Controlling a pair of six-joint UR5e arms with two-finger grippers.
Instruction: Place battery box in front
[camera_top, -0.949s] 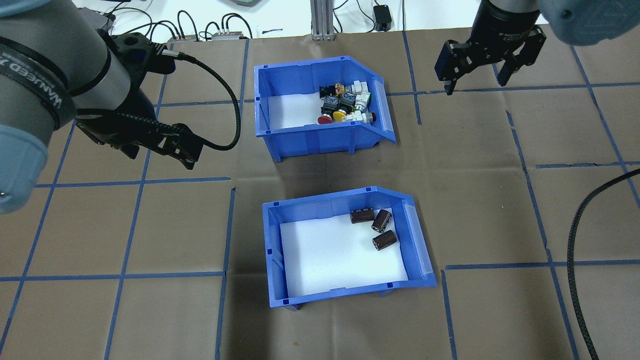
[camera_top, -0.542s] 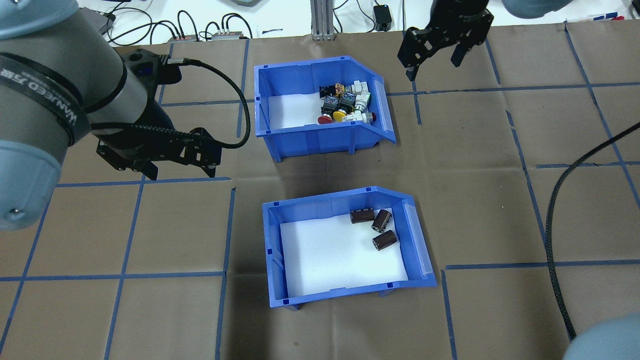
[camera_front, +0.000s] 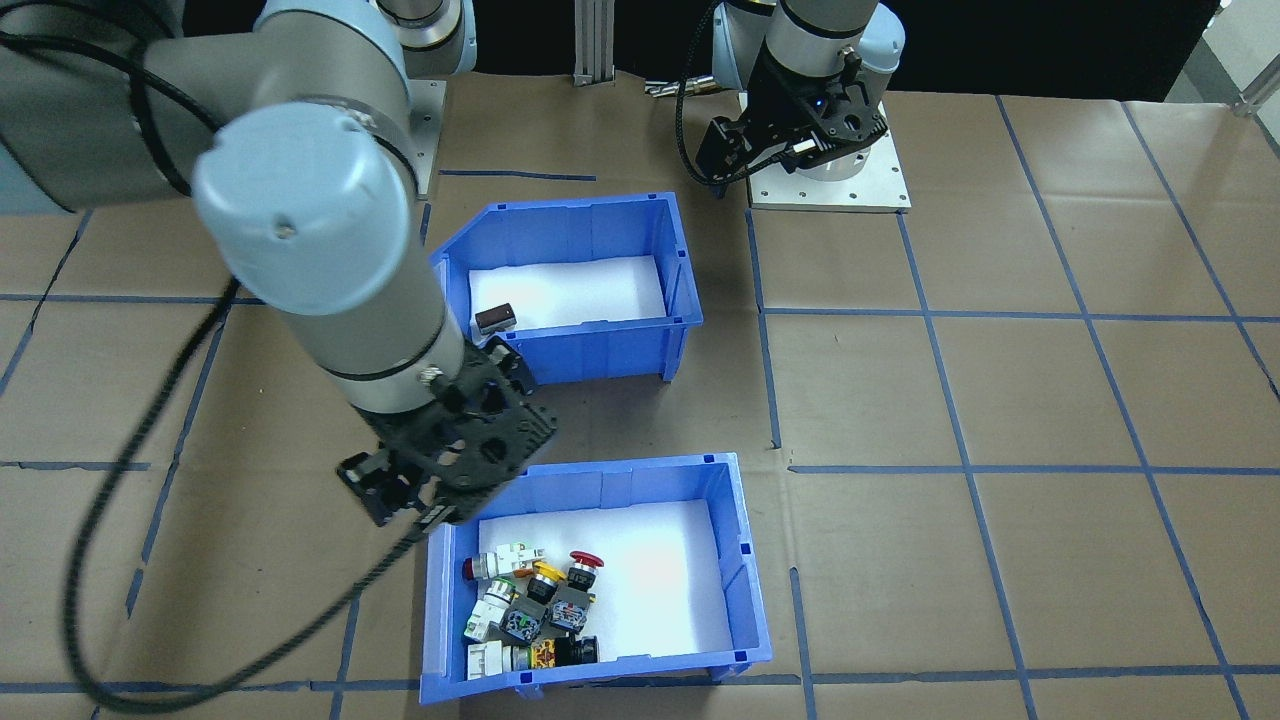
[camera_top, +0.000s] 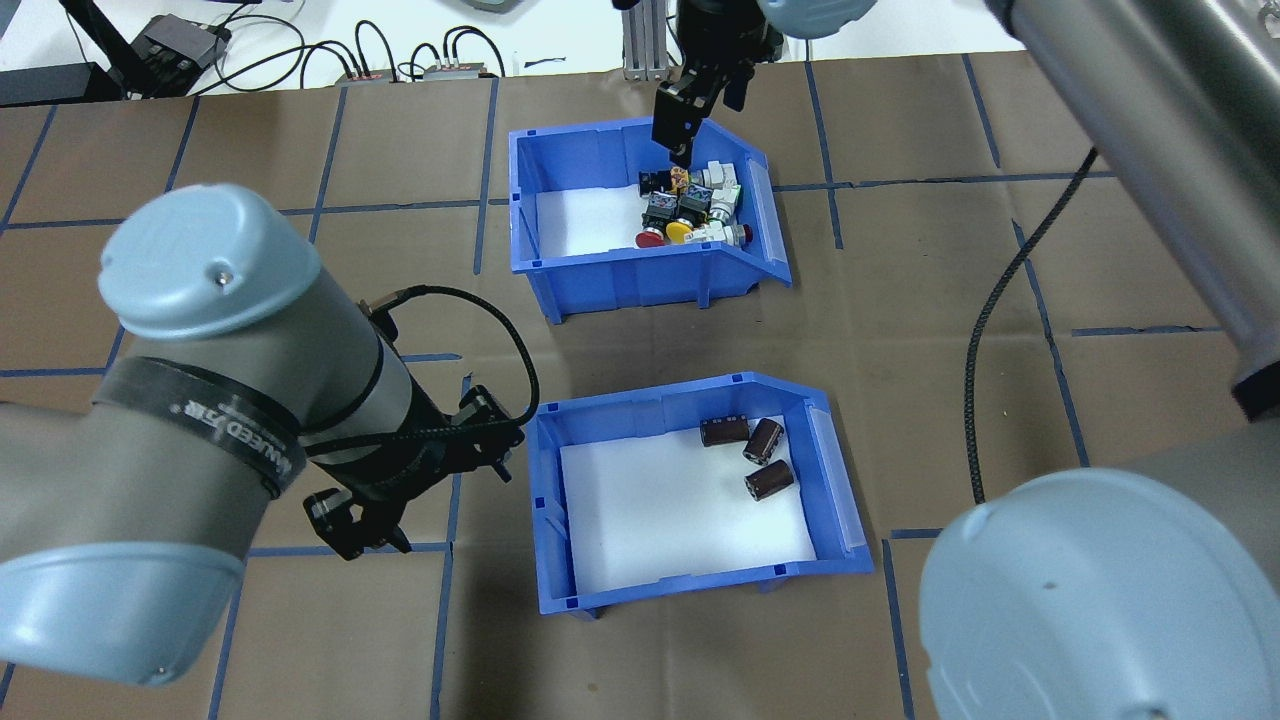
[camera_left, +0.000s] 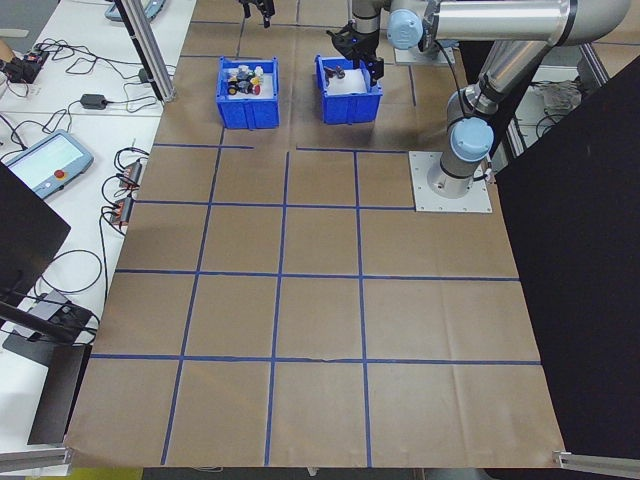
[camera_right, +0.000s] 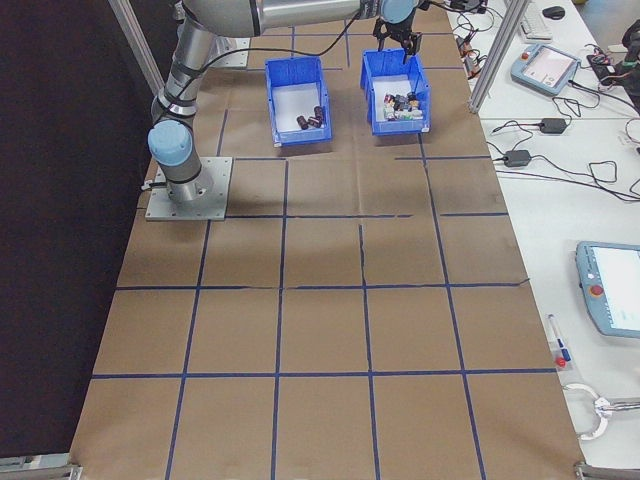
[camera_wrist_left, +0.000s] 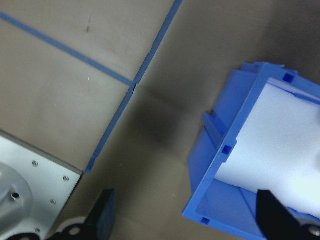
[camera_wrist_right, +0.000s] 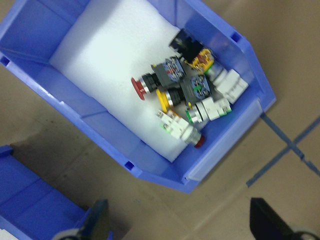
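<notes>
The left gripper pinches the battery box by its thin near side (camera_front: 578, 202) (camera_wrist_left: 226, 226) next, since the box is far wider than my fingers' full opening.
The battery box (camera_top: 548, 520) is a blue bin with a white liner and three dark brown cells (camera_top: 752, 455) at its right end. It stands nearer the robot than the matching blue switch bin (camera_top: 620, 275), which holds several coloured push-buttons. My left gripper (camera_top: 425, 485) hangs open just left of the battery box's near-left corner; the left wrist view shows that corner (camera_wrist_left: 220, 165) between the spread fingers. My right gripper (camera_top: 705, 125) is open above the switch bin's far wall, and the buttons (camera_wrist_right: 187, 97) lie below it in the right wrist view.
Brown paper with a blue tape grid (camera_top: 900, 400) covers the table. A black cable (camera_top: 985, 330) from the right arm hangs over the right half. An aluminium post (camera_top: 640, 45) and wired boxes (camera_top: 400, 70) sit past the far edge.
The right gripper swung left from the far right of the table to above the switch bin. The left arm came nearer, down beside the battery box. Both bins stayed put.
</notes>
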